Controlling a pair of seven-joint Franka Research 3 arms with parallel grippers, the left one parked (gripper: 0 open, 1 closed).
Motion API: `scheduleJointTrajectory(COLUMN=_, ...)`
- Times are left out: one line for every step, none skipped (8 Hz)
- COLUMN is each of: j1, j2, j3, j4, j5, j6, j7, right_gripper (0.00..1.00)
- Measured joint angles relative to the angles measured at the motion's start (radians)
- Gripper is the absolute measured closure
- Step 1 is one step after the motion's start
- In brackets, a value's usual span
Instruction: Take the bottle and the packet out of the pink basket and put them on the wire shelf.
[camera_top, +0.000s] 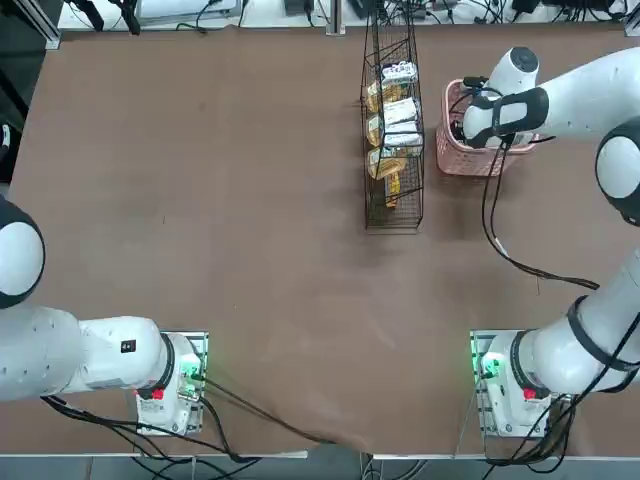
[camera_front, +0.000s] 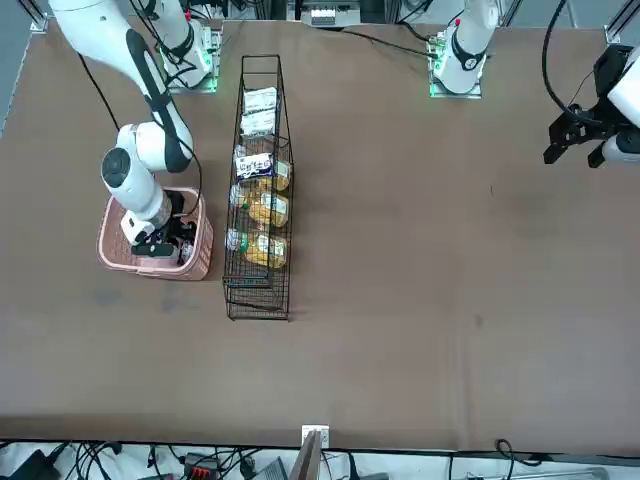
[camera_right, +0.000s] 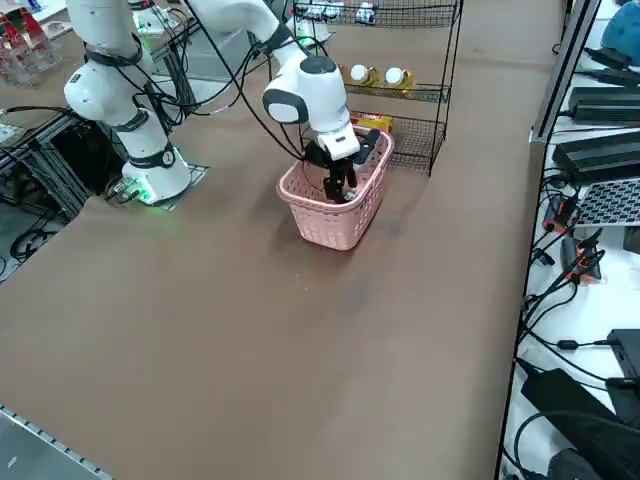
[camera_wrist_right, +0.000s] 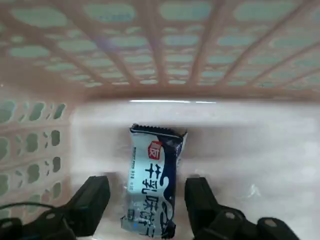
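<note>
The packet needs to go from the pink basket (camera_top: 468, 163) to the wire shelf, so my right gripper needs to pick it up next by its long side edges.
The pink basket (camera_top: 468, 163) (camera_front: 150, 264) (camera_right: 335, 218) stands just beside the wire shelf (camera_top: 393, 205) (camera_front: 258, 295) (camera_right: 428, 100). My right gripper (camera_wrist_right: 148, 200) (camera_right: 340, 185) reaches down inside the basket and is open. Its black fingers (camera_wrist_right: 95, 200) stand on either side of the packet (camera_wrist_right: 152, 185), a small white packet with dark blue print lying flat on the basket floor, with a narrow gap on each side. Of the basket's contents only the packet shows. Several small amber bottles (camera_front: 262, 210) (camera_right: 358, 74) and white packets (camera_top: 400, 110) lie on the shelf's tiers.
The basket's lattice walls (camera_wrist_right: 165, 45) close in around the gripper. The right arm's cable (camera_top: 500, 245) trails over the brown table. Cables and equipment line the table's edges (camera_right: 600, 150).
</note>
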Motion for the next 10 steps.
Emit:
scheduleJointTrajectory(j1=0.000, j2=0.003, j3=0.000, j4=0.000, j5=0.000, j6=0.000, j7=0.000, right_gripper=0.10)
scheduleJointTrajectory(j1=0.000, j2=0.006, j3=0.000, j4=0.000, j5=0.000, j6=0.001, j7=0.000, right_gripper=0.11)
scheduleJointTrajectory(j1=0.000, j2=0.010, j3=0.000, j4=0.000, j5=0.000, j6=0.003, j7=0.000, right_gripper=0.12)
scheduleJointTrajectory(j1=0.000, j2=0.014, j3=0.000, j4=0.000, j5=0.000, j6=0.008, j7=0.000, right_gripper=0.14)
scheduleJointTrajectory(j1=0.000, j2=0.021, j3=0.000, j4=0.000, j5=0.000, j6=0.014, j7=0.000, right_gripper=0.15)
scheduleJointTrajectory(j1=0.000, j2=0.024, j3=0.000, j4=0.002, j5=0.000, j6=0.020, j7=0.000, right_gripper=0.17)
scheduleJointTrajectory(j1=0.000, j2=0.024, j3=0.000, j4=0.003, j5=0.000, j6=0.021, j7=0.000, right_gripper=0.23)
scheduleJointTrajectory(j1=0.000, j2=0.024, j3=0.000, j4=0.003, j5=0.000, j6=0.022, j7=0.000, right_gripper=0.33)
scheduleJointTrajectory(j1=0.000, j2=0.024, j3=0.000, j4=0.005, j5=0.000, j6=0.022, j7=0.000, right_gripper=0.47)
scheduleJointTrajectory(j1=0.000, j2=0.022, j3=0.000, j4=0.009, j5=0.000, j6=0.023, j7=-0.001, right_gripper=0.52)
